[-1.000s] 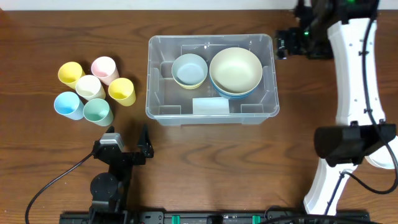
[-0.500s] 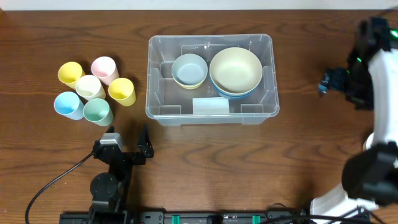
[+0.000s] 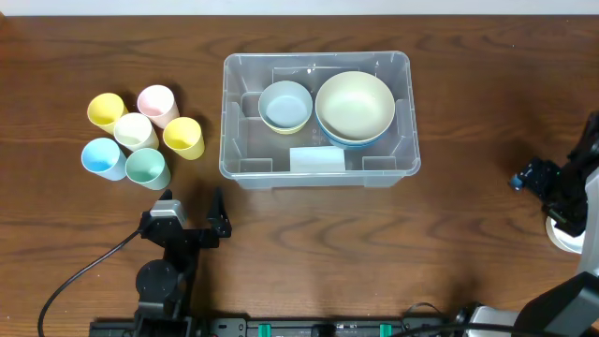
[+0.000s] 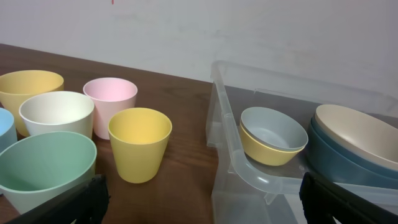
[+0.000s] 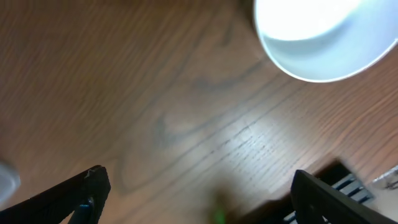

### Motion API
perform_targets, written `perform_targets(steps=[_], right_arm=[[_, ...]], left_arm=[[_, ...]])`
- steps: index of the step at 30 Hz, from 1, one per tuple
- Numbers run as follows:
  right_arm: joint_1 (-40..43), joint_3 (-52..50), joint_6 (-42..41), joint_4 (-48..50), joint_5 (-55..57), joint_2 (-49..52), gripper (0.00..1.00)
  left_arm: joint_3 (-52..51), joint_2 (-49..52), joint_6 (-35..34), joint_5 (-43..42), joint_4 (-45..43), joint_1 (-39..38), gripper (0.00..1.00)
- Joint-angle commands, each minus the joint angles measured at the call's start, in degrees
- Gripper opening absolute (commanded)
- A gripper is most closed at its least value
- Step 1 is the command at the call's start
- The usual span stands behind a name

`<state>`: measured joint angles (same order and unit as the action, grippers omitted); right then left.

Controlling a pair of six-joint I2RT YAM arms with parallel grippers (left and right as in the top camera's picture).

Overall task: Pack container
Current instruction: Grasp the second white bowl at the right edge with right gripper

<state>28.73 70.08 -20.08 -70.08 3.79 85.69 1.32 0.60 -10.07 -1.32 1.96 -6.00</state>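
Note:
The right gripper grabs the white round bowl by the bowl's rim next, leaving its base free, to nest it in the container's bowls.
The clear plastic container point(image 3: 230, 140) stands at the table's middle; it also shows in the left wrist view point(image 4: 261, 177). Inside it a small light-blue bowl point(image 3: 285, 105) sits nested in a yellow one, beside a large cream bowl point(image 3: 354, 105) stacked on a blue one. Several coloured cups stand to its left, the nearest a yellow cup point(image 3: 183, 137) and a green cup point(image 3: 148, 168). My left gripper point(image 3: 192, 210) is open and empty near the front edge, facing the cups and the container point(image 4: 202, 202). My right gripper point(image 3: 526, 177) is open and empty over bare wood at the far right point(image 5: 199, 193).
A white round bowl-like thing point(image 3: 564, 236) lies by the right arm at the right edge; it shows blurred in the right wrist view point(image 5: 317, 37). A black rail point(image 3: 309, 328) runs along the front edge. A cable point(image 3: 75, 281) trails from the left arm.
My right arm has swung from the container's far right corner toward the near right of the table. The left arm, the cups and the bowls have not moved.

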Motion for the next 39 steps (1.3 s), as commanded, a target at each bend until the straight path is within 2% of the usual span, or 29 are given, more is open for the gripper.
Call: perform_targets(steps=[1,12,20,29,34,39], right_arm=[[1.5,-2.7,-4.8,3.7,1.2,-1.2,0.95],[1.9,-5.4,-4.6,20.5,3.2,-1.0,0.95],[6.1,-6.0,-7.5,20.3,8.9,-1.0,0.96],[13.9,-13.2,-8.6,26.4,2.4,0.3,0.90],[14.0,-16.2,-8.1,31.0,-0.7,1.7,0.86],[13.8,-16.7,-7.8,34.7,-3.3,3.3,0.86]], left_arm=[[-1.1,-0.3,1.0,0.8,2.1,0.4,0.98],[-1.1,-0.3,1.0,0.9,2.1,0.4,0.98],[-1.1,-0.3,1.0,0.8,2.1,0.4,0.98],[-1.1,-0.3,1.0,0.9,2.1,0.4,0.98],[-1.1,-0.3,1.0,0.9,2.1,0.4,0.98],[-1.1,-0.3,1.0,0.8,2.1,0.4,0.98]])
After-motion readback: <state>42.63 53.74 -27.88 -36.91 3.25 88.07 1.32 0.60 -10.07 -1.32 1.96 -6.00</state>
